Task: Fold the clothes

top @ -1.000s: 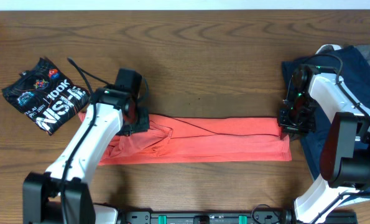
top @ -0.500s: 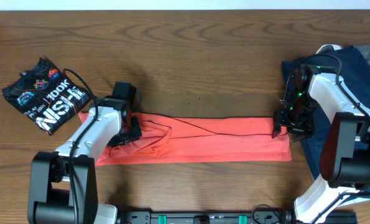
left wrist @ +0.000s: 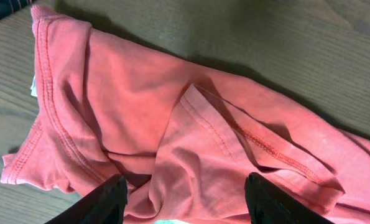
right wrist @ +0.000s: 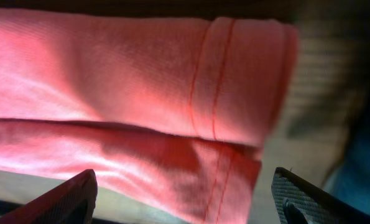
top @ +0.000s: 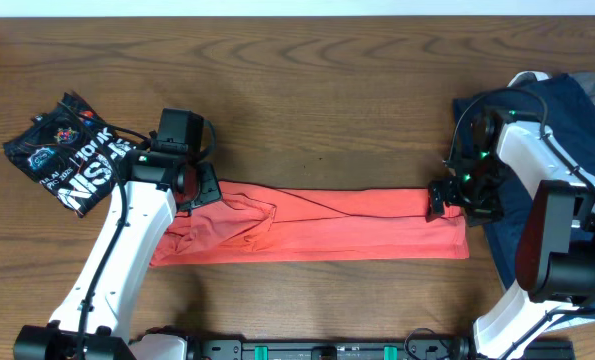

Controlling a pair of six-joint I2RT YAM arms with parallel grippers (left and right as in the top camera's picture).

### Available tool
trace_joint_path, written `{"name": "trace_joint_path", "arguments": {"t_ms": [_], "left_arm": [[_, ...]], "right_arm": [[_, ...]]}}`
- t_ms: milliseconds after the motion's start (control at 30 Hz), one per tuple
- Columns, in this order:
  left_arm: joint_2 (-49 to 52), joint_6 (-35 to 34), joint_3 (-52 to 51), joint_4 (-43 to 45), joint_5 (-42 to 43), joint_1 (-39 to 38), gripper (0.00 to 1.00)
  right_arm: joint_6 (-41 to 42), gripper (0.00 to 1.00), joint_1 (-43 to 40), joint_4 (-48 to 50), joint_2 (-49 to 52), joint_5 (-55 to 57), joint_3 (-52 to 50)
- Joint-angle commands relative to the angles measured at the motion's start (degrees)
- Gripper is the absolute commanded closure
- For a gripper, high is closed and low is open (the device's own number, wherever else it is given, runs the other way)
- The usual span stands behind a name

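Note:
I should next grip the coral-red T-shirt (top: 327,225) by its stitched hem there with my right gripper, to fold the T-shirt's end over the T-shirt.
The coral-red T-shirt (top: 327,225) lies across the table, folded into a long flat strip with a bunched left end. My left gripper (top: 199,190) hangs over that bunched end, open. In the left wrist view its black fingers (left wrist: 104,202) stand apart above a sleeve hem (left wrist: 234,124) and gathered cloth, with nothing pinched. My right gripper (top: 443,200) is at the strip's right end, open wide. In the right wrist view the stitched hem (right wrist: 225,81) lies between the spread fingers (right wrist: 66,199), loose. The dark-navy garment (top: 577,110) is heaped at the far right under the right arm.
A folded black T-shirt with white lettering (top: 72,150) lies at the far left, just past the coral strip's end. Bare brown wooden table (top: 327,90) runs behind the strip. The arm bases stand at the front edge.
Both grippers have opened and let go of the coral T-shirt. The left gripper has moved back and to the left off the cloth; the right one has shifted slightly left.

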Motion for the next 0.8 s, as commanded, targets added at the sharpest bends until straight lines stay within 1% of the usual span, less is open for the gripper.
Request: {"name": "trace_joint_path", "arguments": {"t_ms": [0, 133, 267, 333, 367, 467, 500, 533, 600, 633, 733, 767], "left_arm": [[-0.09, -0.31, 0.61, -0.70, -1.09, 0.31, 0.37], [-0.09, -0.31, 0.48, -1.05, -1.09, 0.31, 0.37], [-0.09, -0.31, 0.46, -1.07, -1.09, 0.31, 0.37], [-0.09, -0.31, 0.46, -1.09, -1.09, 0.31, 0.37], [-0.09, -0.33, 0.46, -1.07, -1.09, 0.31, 0.37], [-0.09, -0.31, 0.46, -1.07, -1.09, 0.31, 0.37], [-0.09, -0.31, 0.46, -1.07, -1.09, 0.31, 0.37], [-0.09, -0.31, 0.46, -1.09, -1.09, 0.31, 0.37], [-0.09, -0.31, 0.46, -1.25, -1.09, 0.31, 0.37], [-0.09, -0.31, 0.46, -1.27, -1.09, 0.31, 0.37], [-0.09, -0.31, 0.46, -1.27, -1.11, 0.31, 0.37], [-0.09, -0.31, 0.48, -1.27, -1.11, 0.33, 0.37]], "right_arm": [[-0.39, 0.13, -1.01, 2.73, -1.11, 0.17, -2.86], [4.61, 0.12, -1.90, 6.49, -1.11, 3.19, -5.07], [4.79, 0.12, -1.97, 8.39, -1.11, 2.58, -7.21], [4.76, 0.14, -1.88, 8.81, -1.11, 0.83, -8.57], [4.76, 0.16, -1.84, 9.14, -1.11, -0.72, -9.49], [4.74, 0.35, -1.86, 9.66, -1.11, -4.07, -11.13], [4.72, 0.43, -1.86, 9.64, -1.11, -4.83, -11.37], [4.72, 0.46, -1.84, 9.62, -1.11, -5.20, -11.41], [4.66, 0.56, -1.86, 9.44, -1.11, -6.73, -11.41], [4.39, 0.59, -1.84, 9.44, -1.11, -7.26, -11.39], [2.84, 0.82, -1.86, 9.94, -1.11, -10.29, -11.30], [2.56, 0.89, -1.88, 10.12, -1.11, -11.06, -11.04]]}}
